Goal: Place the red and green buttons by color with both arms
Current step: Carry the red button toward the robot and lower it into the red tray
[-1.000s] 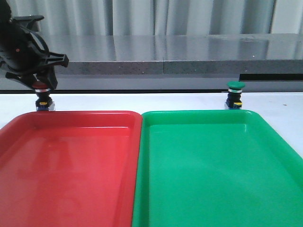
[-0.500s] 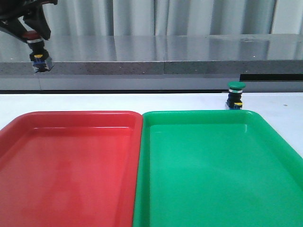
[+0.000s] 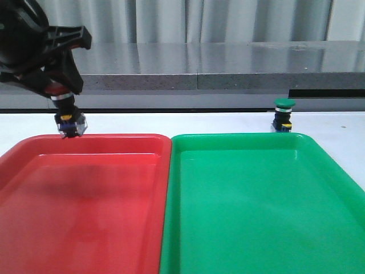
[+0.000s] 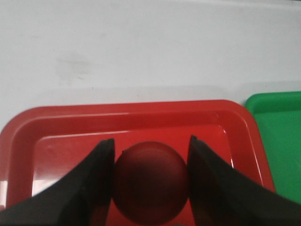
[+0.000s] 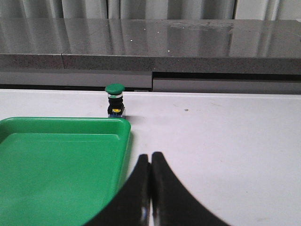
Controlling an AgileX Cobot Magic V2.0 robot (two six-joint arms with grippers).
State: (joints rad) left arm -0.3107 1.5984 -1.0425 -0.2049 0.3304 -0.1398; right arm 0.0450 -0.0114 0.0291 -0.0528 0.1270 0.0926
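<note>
The red button's clear base hangs well above the red tray's bottom, so my left gripper must lower it; released now, it would drop and tip.
My left gripper is shut on the red button by its dark red cap and holds it in the air over the far left edge of the red tray; in the left wrist view the tray lies below the cap. The green button stands upright on the white table just behind the green tray; it also shows in the right wrist view. My right gripper is shut and empty, over the table beside the green tray; it is out of the front view.
The two trays lie side by side and fill the near table. A grey ledge and curtains run along the back. White table lies to the right of the green tray.
My left gripper lifted the red button off the table behind the red tray, raised it high, then came nearer and right to the tray's far edge. The green button has not moved.
</note>
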